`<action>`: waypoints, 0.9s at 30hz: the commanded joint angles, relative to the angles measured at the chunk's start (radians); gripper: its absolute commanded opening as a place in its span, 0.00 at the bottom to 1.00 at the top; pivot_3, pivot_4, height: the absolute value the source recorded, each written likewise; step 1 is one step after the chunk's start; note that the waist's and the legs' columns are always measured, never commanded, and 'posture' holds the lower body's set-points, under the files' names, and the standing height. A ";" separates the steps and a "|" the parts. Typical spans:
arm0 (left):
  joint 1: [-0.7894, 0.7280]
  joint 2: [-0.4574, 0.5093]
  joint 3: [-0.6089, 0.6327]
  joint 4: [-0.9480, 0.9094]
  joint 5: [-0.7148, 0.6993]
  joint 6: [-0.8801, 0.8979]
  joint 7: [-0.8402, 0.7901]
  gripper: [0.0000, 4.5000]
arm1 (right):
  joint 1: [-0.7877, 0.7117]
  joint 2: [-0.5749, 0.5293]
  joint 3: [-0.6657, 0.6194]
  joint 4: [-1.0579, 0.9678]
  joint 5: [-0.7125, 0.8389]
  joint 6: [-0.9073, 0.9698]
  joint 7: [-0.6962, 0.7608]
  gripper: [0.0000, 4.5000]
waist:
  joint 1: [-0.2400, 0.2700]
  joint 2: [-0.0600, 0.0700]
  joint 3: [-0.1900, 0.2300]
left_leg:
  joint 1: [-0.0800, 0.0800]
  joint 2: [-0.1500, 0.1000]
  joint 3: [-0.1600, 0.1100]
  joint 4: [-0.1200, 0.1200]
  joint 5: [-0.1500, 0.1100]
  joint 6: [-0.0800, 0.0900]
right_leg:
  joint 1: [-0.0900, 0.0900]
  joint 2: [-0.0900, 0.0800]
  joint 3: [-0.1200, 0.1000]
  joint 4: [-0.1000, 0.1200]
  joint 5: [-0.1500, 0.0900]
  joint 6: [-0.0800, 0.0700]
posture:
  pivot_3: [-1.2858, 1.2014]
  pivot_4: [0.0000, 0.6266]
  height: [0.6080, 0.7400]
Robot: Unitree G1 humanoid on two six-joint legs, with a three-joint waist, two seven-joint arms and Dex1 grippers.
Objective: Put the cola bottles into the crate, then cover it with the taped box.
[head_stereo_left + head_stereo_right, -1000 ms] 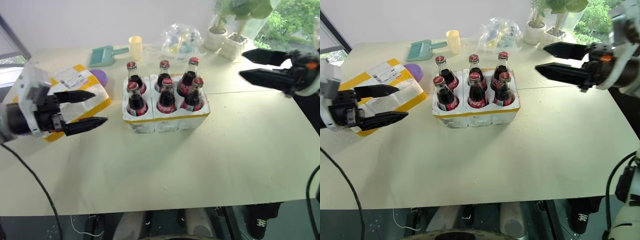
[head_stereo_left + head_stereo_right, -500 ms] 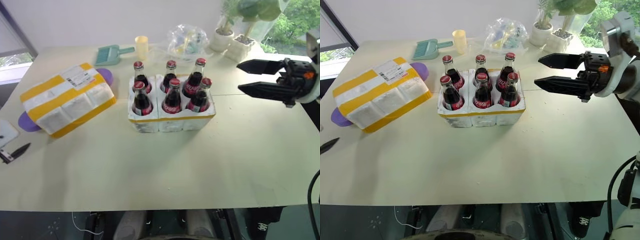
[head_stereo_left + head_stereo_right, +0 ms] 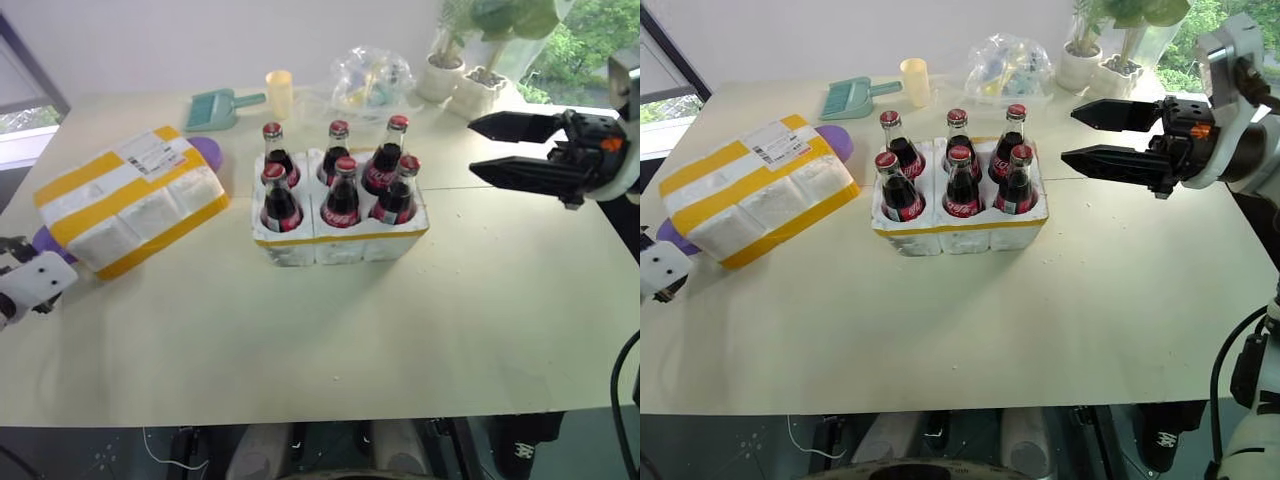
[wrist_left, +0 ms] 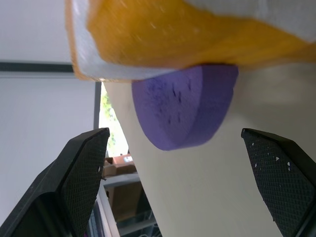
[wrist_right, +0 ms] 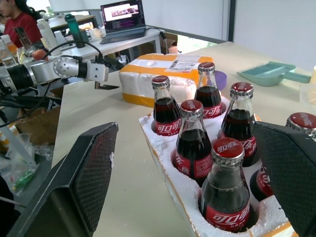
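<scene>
I should move my left gripper about 4 cm toward the box first and then close on the purple pad (image 3: 52, 245), because my fingers don't reach that pad at the end of the taped box (image 3: 130, 200) yet.
Six cola bottles (image 3: 343, 190) with red caps stand in the wells of the white crate (image 3: 340, 238) at mid-table. The taped box (image 3: 130, 200), white with yellow bands and a label, lies to the crate's left, resting on a purple pad (image 4: 187, 108). My left gripper (image 4: 173, 133) is open and empty at the table's left edge, pointing at the near end of the box (image 4: 197, 34); its fingers (image 5: 106, 85) stand just short of that end. My right gripper (image 3: 472, 145) hovers open and empty to the right of the crate, pointing toward the bottles (image 5: 192, 143).
A teal dustpan (image 3: 215, 108), a yellow cup (image 3: 280, 93), a clear plastic bag (image 3: 370, 75) and potted plants (image 3: 440, 70) line the far edge. The right wrist view shows a person (image 5: 15, 15) and a laptop (image 5: 121, 12) beyond the table.
My left gripper has swung left and down, from in front of the taped box out to the table's left edge. The right gripper has stayed in place, open.
</scene>
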 commanded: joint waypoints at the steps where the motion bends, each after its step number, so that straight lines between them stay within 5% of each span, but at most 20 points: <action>1: -0.088 0.006 -0.059 0.104 0.032 -0.062 0.061 1.00 | -0.011 -0.029 -0.052 -0.032 0.029 0.006 -0.005 0.98 | 0.004 0.000 0.000 | 0.000 0.000 0.000 0.000 0.000 0.000 | 0.000 0.000 0.000 0.001 0.000 0.000 | 0.52 0.24 1.00; 11: -0.285 -0.003 -0.208 0.351 0.066 -0.191 0.146 1.00 | 0.030 -0.049 -0.079 -0.085 0.049 0.022 -0.015 0.98 | 0.001 -0.003 -0.002 | 0.000 -0.001 0.000 0.002 0.001 0.001 | -0.001 -0.001 0.000 0.005 0.000 0.000 | 0.52 0.24 1.00; 14: -0.302 0.005 -0.223 0.387 0.058 -0.223 0.148 0.79 | 0.032 -0.049 -0.084 -0.088 0.059 0.027 -0.025 1.00 | 0.001 -0.003 -0.002 | 0.000 -0.001 0.000 0.002 0.001 0.001 | -0.001 -0.001 0.000 0.006 0.000 0.000 | 0.52 0.24 1.00; 20: -0.314 0.038 -0.220 0.405 0.047 -0.231 0.159 0.14 | 0.044 -0.060 -0.093 -0.079 0.073 0.052 -0.034 1.00 | 0.003 -0.003 -0.002 | 0.000 -0.001 0.000 0.002 0.001 0.001 | -0.001 -0.001 0.000 0.006 0.000 0.000 | 0.52 0.24 1.00; 27: -0.401 0.129 -0.131 0.235 -0.035 -0.182 0.100 0.09 | 0.094 -0.092 -0.076 -0.058 -0.009 -0.016 -0.031 1.00 | 0.006 -0.006 -0.002 | 0.000 -0.001 0.000 0.003 0.001 0.001 | -0.001 -0.001 0.000 0.006 0.000 0.000 | 0.52 0.24 1.00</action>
